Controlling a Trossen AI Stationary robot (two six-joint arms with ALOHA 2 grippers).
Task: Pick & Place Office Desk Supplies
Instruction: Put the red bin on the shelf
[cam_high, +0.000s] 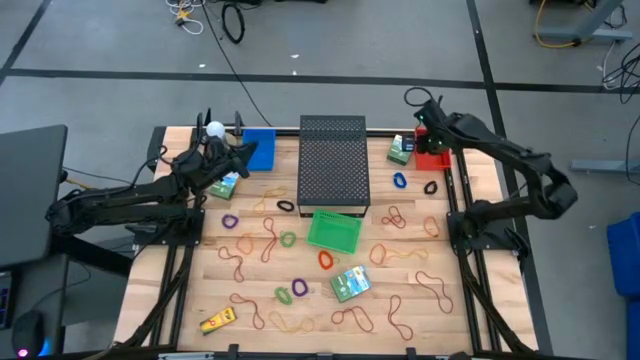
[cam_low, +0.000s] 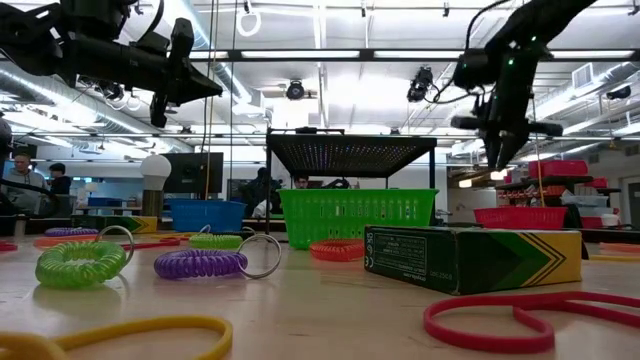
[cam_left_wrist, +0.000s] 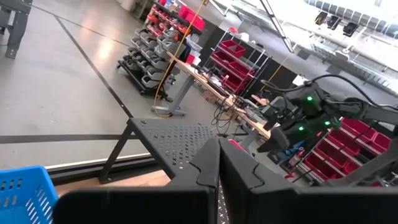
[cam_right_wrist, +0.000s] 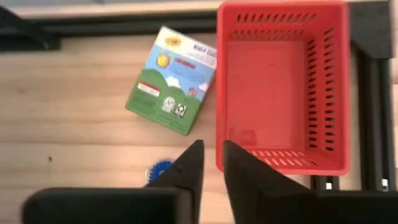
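Note:
The red basket needs to go onto the black shelf, so the robot's right gripper will next grab it by its long side rim (cam_right_wrist: 222, 81).
Thin red-brown and tan rubber bands (cam_high: 400, 216) and small coloured rings (cam_high: 230, 221) lie scattered flat on the wooden table. Green printed boxes lie at the near middle (cam_high: 350, 283), by the left arm (cam_high: 225, 185) and at the far right (cam_right_wrist: 173, 81). A yellow item (cam_high: 217, 320) lies near the front edge. My left gripper (cam_left_wrist: 217, 163) is shut on nothing and hovers level at the far left, near the blue basket (cam_high: 260, 150). My right gripper (cam_right_wrist: 211, 158) hangs slanting down over the left wall of the red basket (cam_right_wrist: 283, 93); its fingers stand slightly apart with nothing between them.
A large black mesh-topped stand on legs is at the far middle, with a green basket (cam_high: 334, 231) in front of it. A blue ring (cam_right_wrist: 160, 169) lies below my right gripper. A white bulb (cam_high: 214, 128) stands at the far left.

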